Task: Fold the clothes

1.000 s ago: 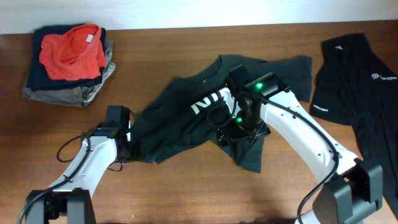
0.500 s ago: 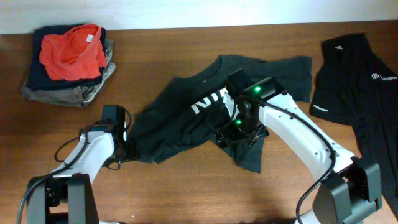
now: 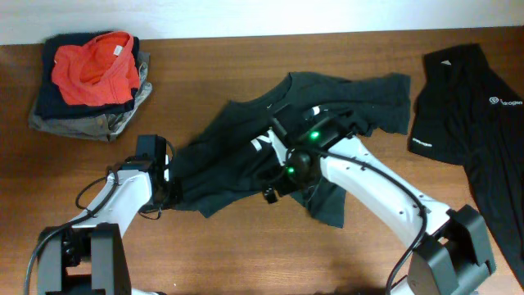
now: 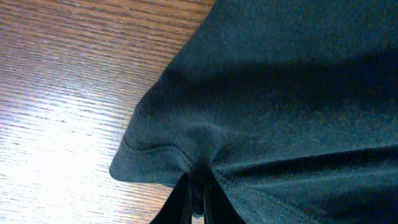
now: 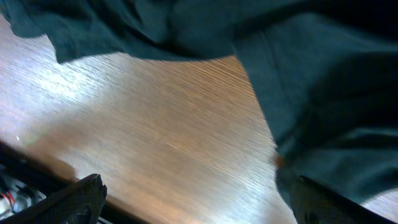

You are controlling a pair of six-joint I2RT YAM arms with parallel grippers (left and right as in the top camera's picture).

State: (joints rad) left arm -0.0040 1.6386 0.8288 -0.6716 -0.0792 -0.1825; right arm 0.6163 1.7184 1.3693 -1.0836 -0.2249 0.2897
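Note:
I will spread the crumpled dark green shirt point(image 3: 233, 152) for folding, so my right gripper will next take hold of it by its near edge point(image 3: 317, 214), well apart from my left gripper.
A crumpled dark green shirt point(image 3: 233, 152) lies mid-table, its white print mostly under my right arm. At the shirt's left corner, my left gripper point(image 3: 170, 194) is shut on the hem. The left wrist view shows the gripper point(image 4: 198, 200) with its fingers pinched together on a fold of the shirt point(image 4: 280, 93) beside the stitched edge. My right gripper point(image 3: 274, 187) hovers open over the shirt's lower edge. In the right wrist view, this gripper point(image 5: 199, 202) has bare wood between its wide-set fingertips point(image 5: 81, 198), with the shirt point(image 5: 323, 93) hanging above and to the right. A black shirt point(image 3: 475, 115) lies at the far right.
A stack of folded garments point(image 3: 90, 78) with a red one on top sits at the back left. The wooden table point(image 3: 246, 246) runs bare along the front, between the two arm bases.
My left gripper has closed on the shirt's left corner. My right arm has swung left and down across the shirt, covering more of the white print.

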